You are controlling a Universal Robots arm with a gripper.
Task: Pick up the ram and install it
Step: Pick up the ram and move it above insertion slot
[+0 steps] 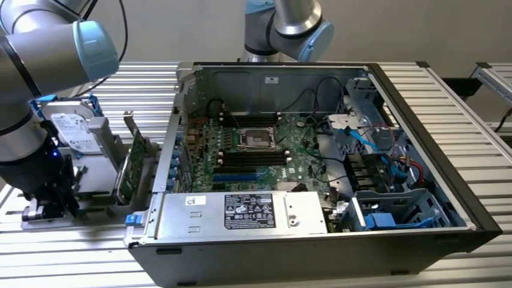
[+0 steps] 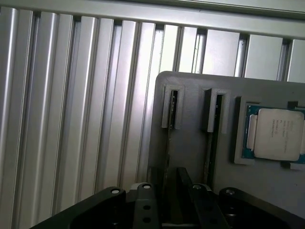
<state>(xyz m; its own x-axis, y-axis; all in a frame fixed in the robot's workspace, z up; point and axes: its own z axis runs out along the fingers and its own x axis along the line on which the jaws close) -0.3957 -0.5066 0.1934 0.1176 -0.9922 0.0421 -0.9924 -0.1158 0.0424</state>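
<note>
Next, the gripper grabs the ram by the open middle of its top edge, because the holder's grey end block wraps the ram's end.
The ram (image 2: 168,143) stands on edge in a slot of the grey holder (image 2: 190,143), seen as a thin dark strip. My gripper (image 2: 171,191) hangs right over it, and its black fingers (image 2: 144,202) stand apart on either side of the strip, open and not touching it. In the exterior view the gripper (image 1: 48,207) is low over the holder at the far left, outside the computer case. The motherboard's black slots (image 1: 252,159) lie inside the open case.
A square silver processor chip (image 2: 276,133) sits in the holder beside the slots. A hard drive (image 1: 72,129) and a green expansion card (image 1: 132,159) stand between the arm and the case wall (image 1: 172,150). A second arm (image 1: 284,27) rises behind the case.
</note>
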